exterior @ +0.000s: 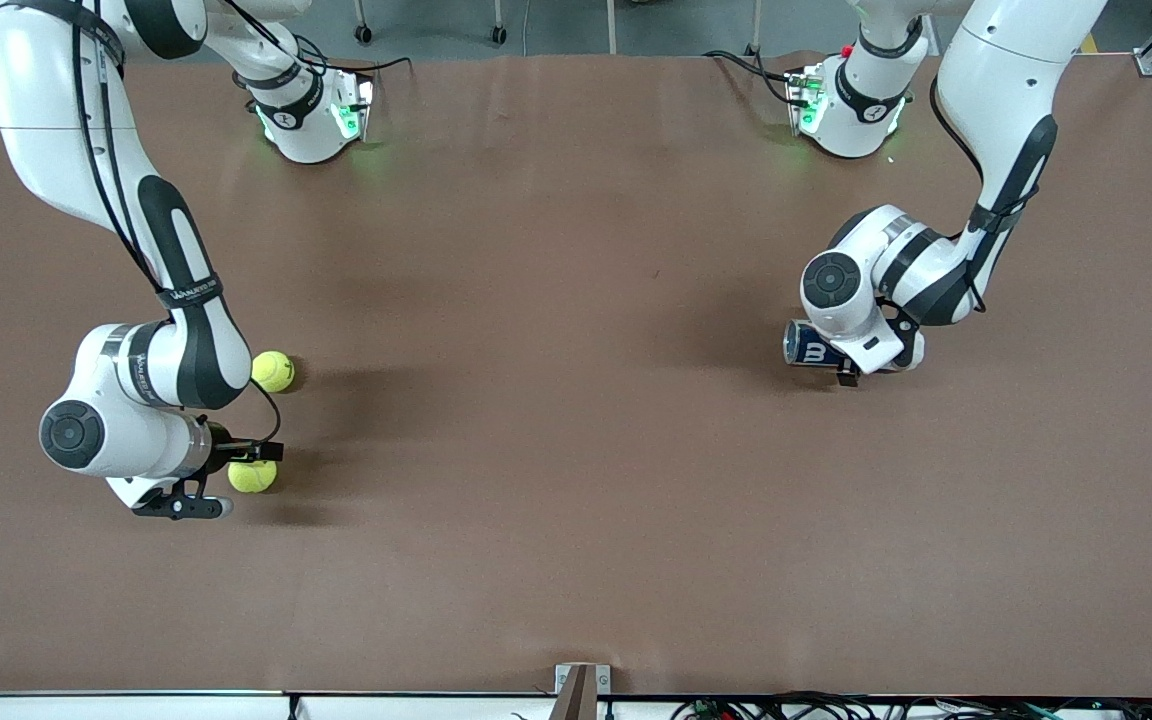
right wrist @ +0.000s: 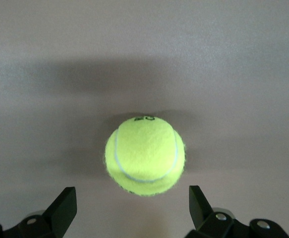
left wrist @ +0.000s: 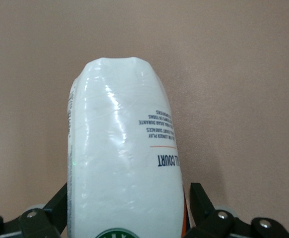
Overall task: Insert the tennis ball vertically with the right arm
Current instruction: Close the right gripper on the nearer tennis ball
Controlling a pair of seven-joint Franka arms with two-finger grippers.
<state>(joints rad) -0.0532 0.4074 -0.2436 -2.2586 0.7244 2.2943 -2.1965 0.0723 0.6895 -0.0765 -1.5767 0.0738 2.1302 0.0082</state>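
My right gripper needs to move about 3 cm down and about 3 cm across toward the ball first and close after that. The tennis ball [exterior: 253,478] [right wrist: 144,155] is still ahead of the fingers.
A yellow-green tennis ball [exterior: 252,476] [right wrist: 145,154] lies on the brown table at the right arm's end. My right gripper [exterior: 231,482] [right wrist: 132,203] hangs low just short of it and is open; the ball sits ahead of the fingertips [right wrist: 65,201], not between them. A second tennis ball [exterior: 273,371] lies farther from the front camera, beside the right arm's forearm. At the left arm's end, a white-and-blue cylindrical can [exterior: 808,345] [left wrist: 124,148] lies on its side. My left gripper [exterior: 851,362] [left wrist: 129,208] is open, with a finger on each side of the can.
The brown table [exterior: 576,400] stretches bare between the two arms. Both arm bases [exterior: 316,115] stand along the edge farthest from the front camera. A small bracket [exterior: 581,685] sits at the table's nearest edge.
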